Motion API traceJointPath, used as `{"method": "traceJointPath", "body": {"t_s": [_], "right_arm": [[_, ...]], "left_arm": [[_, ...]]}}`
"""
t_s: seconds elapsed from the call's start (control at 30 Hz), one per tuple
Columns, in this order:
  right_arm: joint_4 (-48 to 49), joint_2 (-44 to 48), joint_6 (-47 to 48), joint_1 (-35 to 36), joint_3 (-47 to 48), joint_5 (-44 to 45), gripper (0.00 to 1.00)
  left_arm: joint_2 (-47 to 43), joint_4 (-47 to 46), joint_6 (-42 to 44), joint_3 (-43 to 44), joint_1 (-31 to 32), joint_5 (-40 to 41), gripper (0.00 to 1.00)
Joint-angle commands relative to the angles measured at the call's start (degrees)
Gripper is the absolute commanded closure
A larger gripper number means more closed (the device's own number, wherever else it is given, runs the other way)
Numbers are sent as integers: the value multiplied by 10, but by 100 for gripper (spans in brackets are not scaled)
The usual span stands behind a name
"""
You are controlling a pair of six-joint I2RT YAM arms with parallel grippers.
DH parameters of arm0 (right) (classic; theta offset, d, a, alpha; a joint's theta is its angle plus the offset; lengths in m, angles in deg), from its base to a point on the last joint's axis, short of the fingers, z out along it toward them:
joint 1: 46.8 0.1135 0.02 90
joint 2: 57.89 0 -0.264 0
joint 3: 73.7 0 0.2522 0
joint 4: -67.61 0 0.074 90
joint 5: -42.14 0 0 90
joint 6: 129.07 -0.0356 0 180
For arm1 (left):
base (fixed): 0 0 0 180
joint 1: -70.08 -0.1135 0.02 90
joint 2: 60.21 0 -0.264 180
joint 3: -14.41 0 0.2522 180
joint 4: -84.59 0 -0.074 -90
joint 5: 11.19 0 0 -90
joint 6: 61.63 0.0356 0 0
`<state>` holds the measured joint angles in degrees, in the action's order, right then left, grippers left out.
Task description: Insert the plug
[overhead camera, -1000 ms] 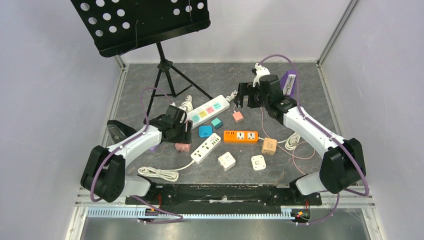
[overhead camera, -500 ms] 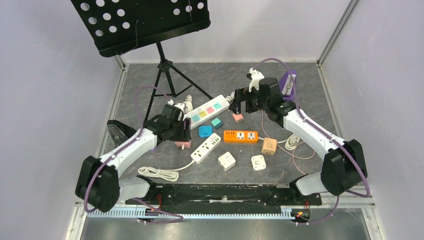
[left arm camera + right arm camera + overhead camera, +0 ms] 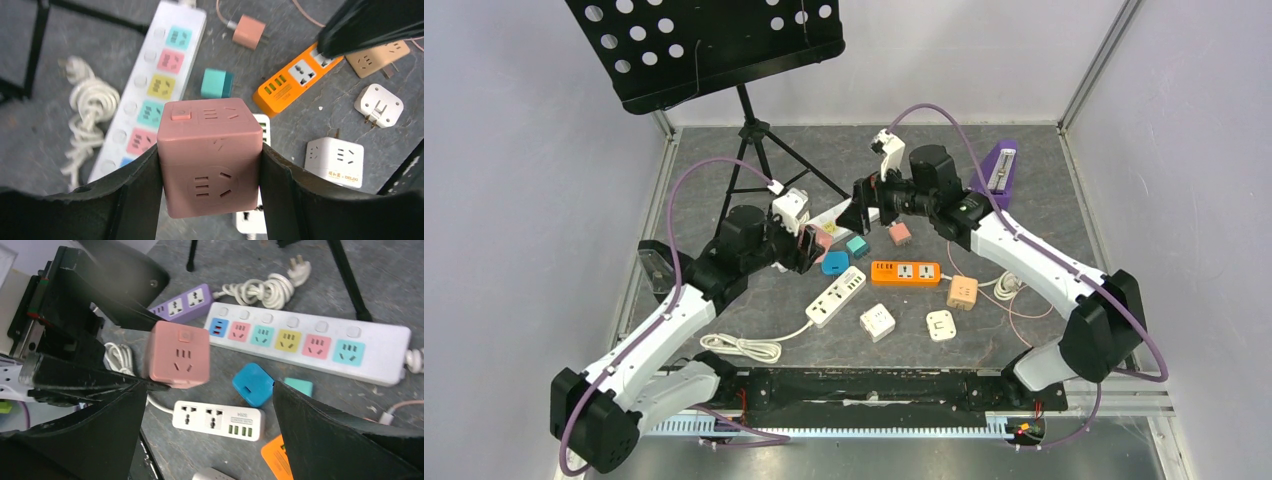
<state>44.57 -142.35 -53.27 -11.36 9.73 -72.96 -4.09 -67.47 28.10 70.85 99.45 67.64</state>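
The plug's sides lie off-centre, beyond both fingers of my right gripper, so it is too early to close. The right gripper should move about 6 cm toward the pink cube plug (image 3: 822, 240) in my left gripper next, about 2 cm of that down.
My left gripper (image 3: 210, 156) is shut on a pink cube plug (image 3: 210, 150), one finger on each side, and holds it above the table. In the top view the pink cube plug (image 3: 822, 240) hangs in the left gripper (image 3: 816, 244) just in front of the white power strip (image 3: 836, 216) with coloured sockets. My right gripper (image 3: 864, 212) hovers open over that strip's right part, holding nothing. The right wrist view has the pink cube plug (image 3: 177, 354) ahead of the open right gripper (image 3: 209, 390), with the white power strip (image 3: 300, 337) lying beyond it.
An orange strip (image 3: 905, 272), a white USB strip (image 3: 836, 296), a blue cube (image 3: 834, 263), a teal cube (image 3: 857, 246), a small pink charger (image 3: 900, 233), a tan cube (image 3: 962, 292) and two white adapters (image 3: 877, 322) lie around. A music stand tripod (image 3: 754, 135) stands at the back left.
The left arm has lifted the pink cube plug off the table and carried it back and right toward the white strip. The right gripper has swung left over the strip.
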Motion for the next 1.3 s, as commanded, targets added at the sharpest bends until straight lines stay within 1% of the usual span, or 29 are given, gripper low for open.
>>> {"method": "traceJointPath", "body": {"t_s": [0.0, 0.2, 0.47, 0.6, 0.67, 0.7, 0.83, 0.87, 0.9, 0.93, 0.97, 1.03, 1.07, 1.1, 1.13, 1.2, 1.27], "right_arm": [[21, -19, -12, 27, 44, -25, 2], [22, -41, -22, 52, 59, -16, 2], [21, -65, -38, 57, 69, -8, 2], [20, -76, -48, 59, 75, -6, 3], [18, -80, -52, 59, 77, -8, 8], [19, -82, -54, 60, 78, -9, 12], [21, -84, -64, 60, 79, 0, 50], [20, -85, -65, 60, 81, 4, 62], [21, -85, -65, 59, 83, 10, 70], [21, -85, -67, 58, 84, 18, 80], [21, -86, -68, 59, 87, 27, 85], [20, -85, -64, 58, 92, 50, 91], [19, -83, -59, 58, 95, 62, 93], [14, -81, -50, 58, 101, 82, 96], [9, -79, -41, 56, 107, 104, 97], [-6, -78, -13, 52, 121, 140, 100], [-24, -83, 13, 45, 137, 171, 100]], "left_arm": [[-22, -115, 152, -6, 9, -57, 98], [-21, -166, 218, -7, 19, -85, 98], [-28, -187, 259, -6, 32, -104, 98], [-32, -187, 278, -7, 39, -100, 98], [-32, -189, 281, -7, 41, -94, 98], [-32, -189, 281, -7, 42, -93, 98], [-30, -192, 267, -5, 43, -83, 97], [-29, -193, 259, -6, 43, -79, 95], [-27, -195, 250, -5, 43, -74, 89], [-26, -196, 241, -4, 43, -70, 81], [-25, -196, 234, -4, 43, -66, 72], [-25, -198, 217, -7, 43, -53, 53], [-26, -199, 207, -9, 44, -47, 38], [-29, -201, 197, -12, 43, -40, 27], [-32, -205, 183, -16, 43, -31, 24], [-41, -209, 157, -24, 43, -10, 23], [-51, -209, 139, -33, 43, 7, 22]]}}
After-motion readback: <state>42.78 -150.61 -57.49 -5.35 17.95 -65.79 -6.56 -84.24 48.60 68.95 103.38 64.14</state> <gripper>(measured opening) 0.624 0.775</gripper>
